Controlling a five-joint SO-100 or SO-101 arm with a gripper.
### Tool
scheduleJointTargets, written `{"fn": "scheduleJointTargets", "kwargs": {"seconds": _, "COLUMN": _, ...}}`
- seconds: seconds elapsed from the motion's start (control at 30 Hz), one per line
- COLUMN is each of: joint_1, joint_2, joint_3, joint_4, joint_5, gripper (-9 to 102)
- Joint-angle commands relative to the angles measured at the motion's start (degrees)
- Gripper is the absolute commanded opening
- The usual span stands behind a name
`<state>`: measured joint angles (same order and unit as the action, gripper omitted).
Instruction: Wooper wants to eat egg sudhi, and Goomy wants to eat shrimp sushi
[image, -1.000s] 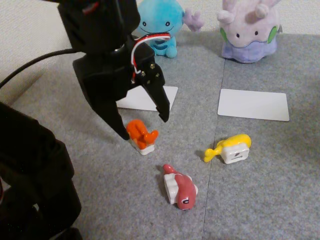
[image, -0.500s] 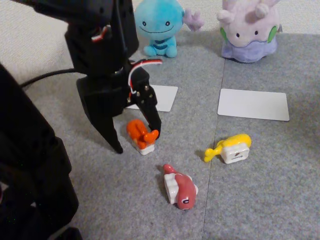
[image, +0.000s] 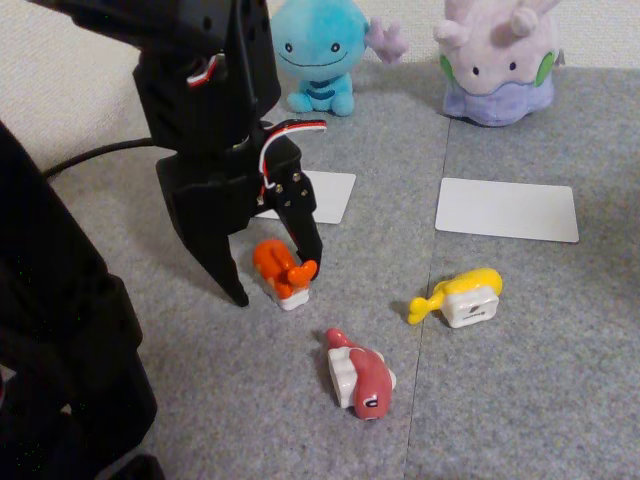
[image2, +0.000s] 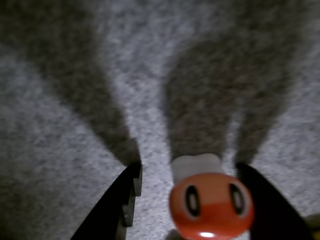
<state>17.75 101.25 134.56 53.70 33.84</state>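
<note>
The shrimp sushi will serve Goomy on Goomy's white card (image: 507, 210), so my gripper will next grab the shrimp sushi by its rounded orange body (image: 270, 259).
The shrimp sushi (image: 281, 268), orange-topped on white rice, lies on the grey mat (image: 520, 400) left of centre. My black gripper (image: 275, 278) is open and lowered over it, one finger on each side, with a gap on the left. In the wrist view the shrimp sushi (image2: 210, 205) sits between the fingers (image2: 120, 210), nearer the right one, and the gripper (image2: 190, 167) is open. The egg sushi (image: 465, 295), yellow-topped, lies to the right. Wooper (image: 320, 50) sits at the back centre. Goomy (image: 497, 60) sits at the back right.
A dark-red-topped sushi (image: 362, 375) lies near the front. One white card (image: 506, 209) lies before Goomy, another (image: 325, 195) before Wooper, partly behind the arm. A black bulk (image: 60, 350) fills the left foreground. A cable (image: 90, 152) runs off left.
Over the last second the gripper came down from above the shrimp sushi until its fingers reached the mat on either side of it. It has barely moved in the last half second.
</note>
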Motion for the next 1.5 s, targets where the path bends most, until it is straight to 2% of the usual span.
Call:
{"fn": "scheduleJointTargets", "kwargs": {"seconds": 0.0, "joint_1": -0.35, "joint_2": -0.62, "joint_3": 0.26, "joint_4": -0.88, "joint_5": 0.26, "gripper": 16}}
{"fn": "scheduleJointTargets", "kwargs": {"seconds": 0.57, "joint_1": 0.00, "joint_2": -0.44, "joint_3": 0.26, "joint_4": -0.88, "joint_5": 1.32, "gripper": 5}}
{"fn": "scheduleJointTargets", "kwargs": {"seconds": 1.13, "joint_1": 0.00, "joint_2": 0.18, "joint_3": -0.79, "joint_4": -0.88, "joint_5": 3.78, "gripper": 5}}
{"fn": "scheduleJointTargets", "kwargs": {"seconds": 1.47, "joint_1": -0.09, "joint_2": 11.43, "joint_3": -0.79, "joint_4": 0.18, "joint_5": 6.86, "gripper": 5}}
